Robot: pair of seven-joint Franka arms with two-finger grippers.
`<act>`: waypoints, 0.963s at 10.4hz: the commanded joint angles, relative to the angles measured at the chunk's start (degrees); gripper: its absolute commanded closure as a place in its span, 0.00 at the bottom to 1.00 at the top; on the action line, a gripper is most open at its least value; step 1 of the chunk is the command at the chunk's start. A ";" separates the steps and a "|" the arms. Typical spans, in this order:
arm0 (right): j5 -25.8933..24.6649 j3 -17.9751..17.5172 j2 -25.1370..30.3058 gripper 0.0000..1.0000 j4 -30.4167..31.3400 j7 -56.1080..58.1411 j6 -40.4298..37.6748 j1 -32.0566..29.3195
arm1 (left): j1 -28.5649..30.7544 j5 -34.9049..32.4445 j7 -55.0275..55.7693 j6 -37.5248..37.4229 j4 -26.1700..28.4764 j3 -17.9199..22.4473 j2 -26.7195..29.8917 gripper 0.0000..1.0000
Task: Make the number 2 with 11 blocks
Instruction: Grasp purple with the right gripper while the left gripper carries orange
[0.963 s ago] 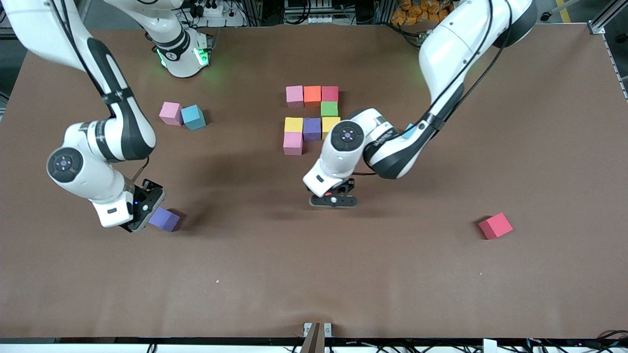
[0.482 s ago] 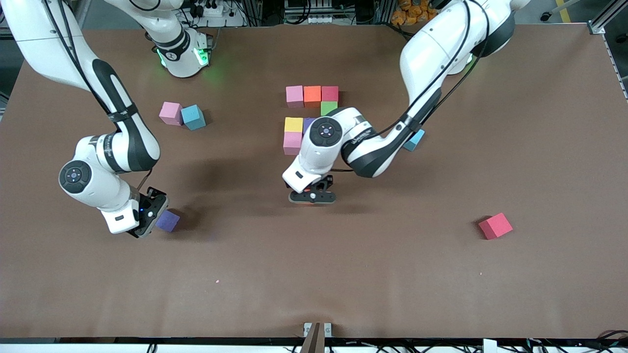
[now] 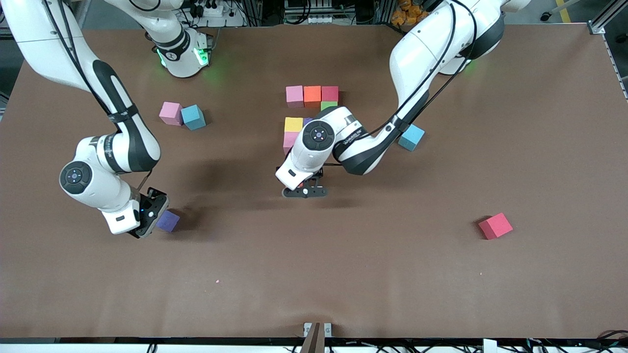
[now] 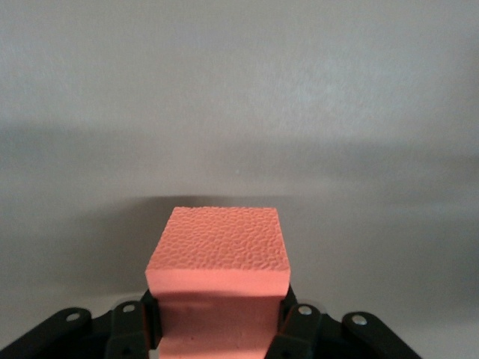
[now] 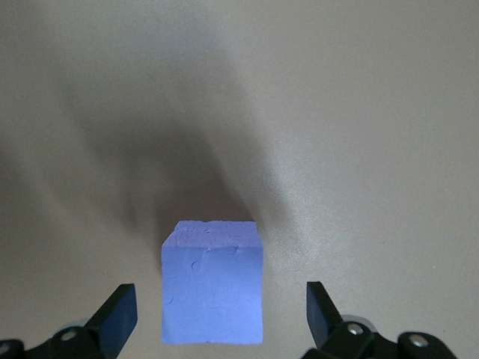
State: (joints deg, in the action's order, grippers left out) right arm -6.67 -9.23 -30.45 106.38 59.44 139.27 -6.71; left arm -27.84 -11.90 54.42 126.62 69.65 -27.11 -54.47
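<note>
I should lower my right gripper about 5 cm toward the purple block first and then close on it. My fingers stop short of the block, so they would miss it if I closed now.
Near the table's middle, touching blocks stand in rows: pink [image 3: 294, 95], orange [image 3: 312, 94] and crimson [image 3: 329, 92], then green [image 3: 327, 104], then yellow [image 3: 293, 124] and a sliver of purple [image 3: 307, 120], then a pink one [image 3: 288, 139]; the left arm hides parts of them. My left gripper [image 3: 304, 191] [image 4: 221, 325] is shut on an orange block [image 4: 217, 254] over bare table beside this group. My right gripper [image 3: 149, 212] [image 5: 221, 310] stands open above a purple block [image 3: 168, 220] [image 5: 213, 292], with its fingers still short of the block.
A loose pink cube [image 3: 170, 113] touches a light-blue cube [image 3: 193, 116] toward the right arm's end. Another light-blue cube [image 3: 410, 137] lies beside the left forearm. A crimson cube [image 3: 495, 225] sits alone toward the left arm's end, nearer the camera.
The left arm has carried the orange block toward the right arm's end, uncovering a light-blue cube. The right gripper shifted slightly above the purple block, then held still.
</note>
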 commanded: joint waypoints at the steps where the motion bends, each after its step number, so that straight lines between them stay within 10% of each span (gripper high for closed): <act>1: 0.43 -0.97 -1.80 0.00 -0.74 1.29 0.21 -1.20 | -0.99 1.88 0.43 -4.44 -1.89 0.92 -0.20 0.53; 10: 0.52 -0.88 -6.38 0.01 0.05 1.64 6.80 -1.99 | -1.87 3.55 -3.17 -6.56 -1.89 0.65 -1.07 0.52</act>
State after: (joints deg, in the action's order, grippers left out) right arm -6.67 -9.15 -36.73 106.42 59.59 145.61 -7.35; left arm -28.68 -10.28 53.21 121.06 69.28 -27.10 -54.67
